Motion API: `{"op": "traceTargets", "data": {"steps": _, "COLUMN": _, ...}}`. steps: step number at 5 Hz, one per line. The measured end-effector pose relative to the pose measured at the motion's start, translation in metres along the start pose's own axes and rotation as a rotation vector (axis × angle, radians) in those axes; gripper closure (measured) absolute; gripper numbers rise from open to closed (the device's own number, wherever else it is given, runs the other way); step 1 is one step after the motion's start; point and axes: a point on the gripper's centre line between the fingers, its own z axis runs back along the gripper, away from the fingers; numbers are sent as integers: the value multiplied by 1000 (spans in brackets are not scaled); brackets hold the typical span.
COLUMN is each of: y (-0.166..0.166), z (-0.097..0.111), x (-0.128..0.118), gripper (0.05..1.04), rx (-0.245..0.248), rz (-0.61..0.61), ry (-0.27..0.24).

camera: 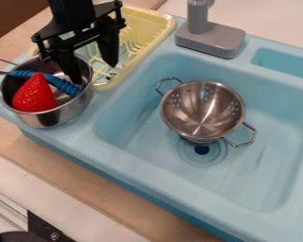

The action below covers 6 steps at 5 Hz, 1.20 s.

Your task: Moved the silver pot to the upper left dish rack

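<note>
My gripper grabs the pot by its rim next, to move the silver pot (49, 119) into the yellow dish rack.
The black gripper (94, 73) hangs at the upper left with its fingers spread apart, one over the inside of the silver pot (49, 119) and the other outside, beyond its right rim. Whether either finger touches the pot cannot be told. The pot stands upright on the sink unit's left corner, against the near end of the yellow dish rack (155, 40). A red strawberry (35, 97) and a ridged blue object (64, 86) are in the pot. The gripper partly covers the rack.
A metal colander (203, 111) with two handles sits in the light blue sink (258, 156), over the drain. The grey faucet (211, 38) stands on the sink's back edge, right of the rack. A black round object (16, 237) shows at the lower left corner.
</note>
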Motion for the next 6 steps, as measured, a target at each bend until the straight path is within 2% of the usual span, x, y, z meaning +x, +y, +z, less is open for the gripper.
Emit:
{"op": "traceTargets", "data": {"steps": 1, "y": 0, "z": -5, "x": 1, "gripper": 687, "rx": 16, "rz": 12, "ry": 5}}
{"op": "traceTargets", "data": {"steps": 2, "y": -1, "z": -5, "x": 1, "gripper": 895, "rx": 4, "rz": 1, "ry": 8}}
{"op": "traceTargets", "data": {"steps": 3, "y": -1, "z": -7, "x": 3, "gripper": 1007, "rx": 17, "rz": -1, "ry": 4}}
{"op": "traceTargets", "data": {"steps": 4, "y": -3, "z": -8, "x": 7, "gripper": 1014, "rx": 33, "rz": -6, "ry": -3}}
{"op": "traceTargets", "data": {"steps": 6, "y": -14, "z": -11, "x": 13, "gripper": 1014, "rx": 162, "rz": -95, "ry": -27}}
